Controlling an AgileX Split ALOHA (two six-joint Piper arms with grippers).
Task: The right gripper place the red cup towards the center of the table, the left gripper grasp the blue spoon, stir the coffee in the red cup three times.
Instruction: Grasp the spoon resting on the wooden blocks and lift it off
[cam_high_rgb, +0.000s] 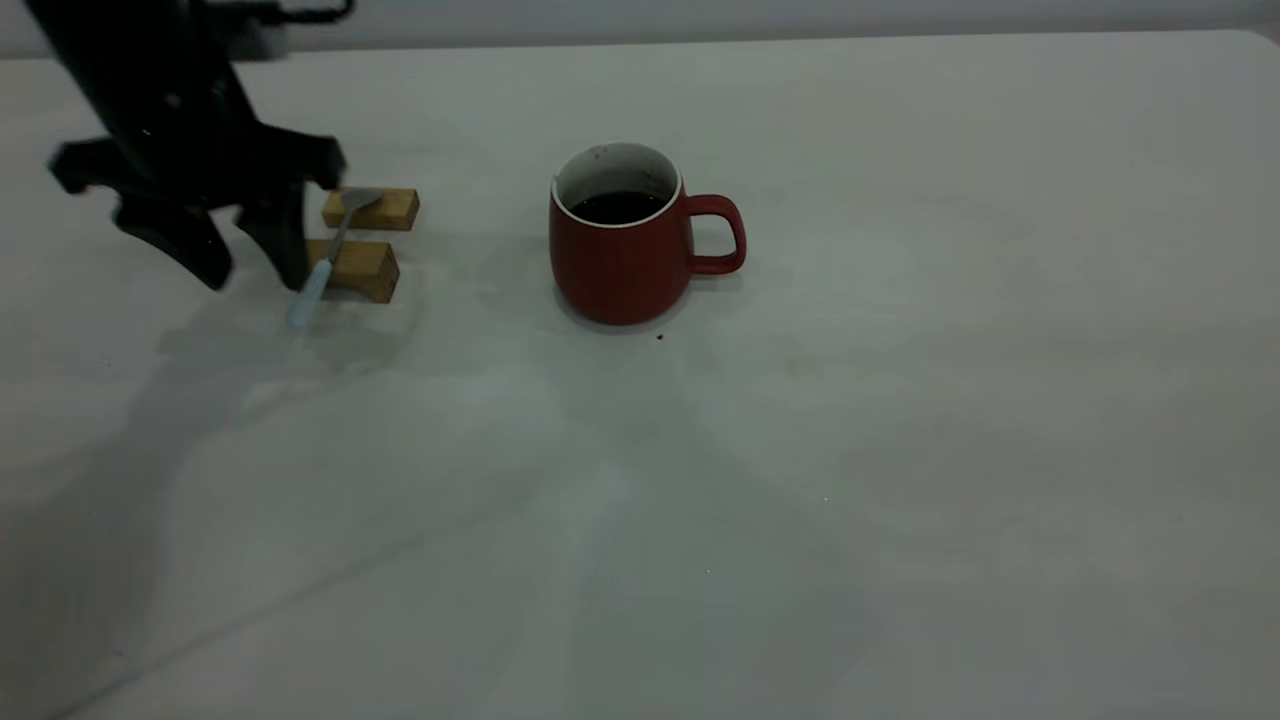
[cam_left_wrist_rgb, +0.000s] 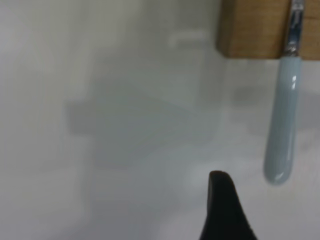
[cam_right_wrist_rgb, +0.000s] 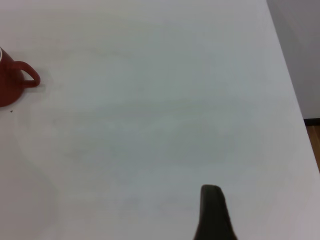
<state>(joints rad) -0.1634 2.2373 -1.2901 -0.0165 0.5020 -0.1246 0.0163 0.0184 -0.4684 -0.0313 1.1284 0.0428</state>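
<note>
The robot's left gripper should next grab the blue spoon's pale handle (cam_high_rgb: 310, 296). Then the blue spoon's metal bowl (cam_high_rgb: 360, 197) stays free to stir the coffee in the red cup.
The red cup (cam_high_rgb: 615, 250) stands upright near the middle of the table (cam_high_rgb: 900, 450), handle pointing right, with dark coffee (cam_high_rgb: 617, 207) inside. The blue spoon (cam_high_rgb: 322, 265) lies across two wooden blocks at the left, its pale handle (cam_left_wrist_rgb: 282, 125) overhanging the near block. My left gripper (cam_high_rgb: 248, 265) hovers open just left of the spoon handle, holding nothing; one finger (cam_left_wrist_rgb: 220, 200) shows in the left wrist view. My right gripper is outside the exterior view. Only one of its fingers (cam_right_wrist_rgb: 212, 205) shows, far to the right of the cup (cam_right_wrist_rgb: 10, 87).
The two wooden blocks (cam_high_rgb: 375, 210) (cam_high_rgb: 358, 270) lie side by side under the spoon; the near block (cam_left_wrist_rgb: 255, 30) also appears in the left wrist view. A dark speck (cam_high_rgb: 660, 337) lies by the cup's base. The table's right edge (cam_right_wrist_rgb: 290, 75) runs beside a wall.
</note>
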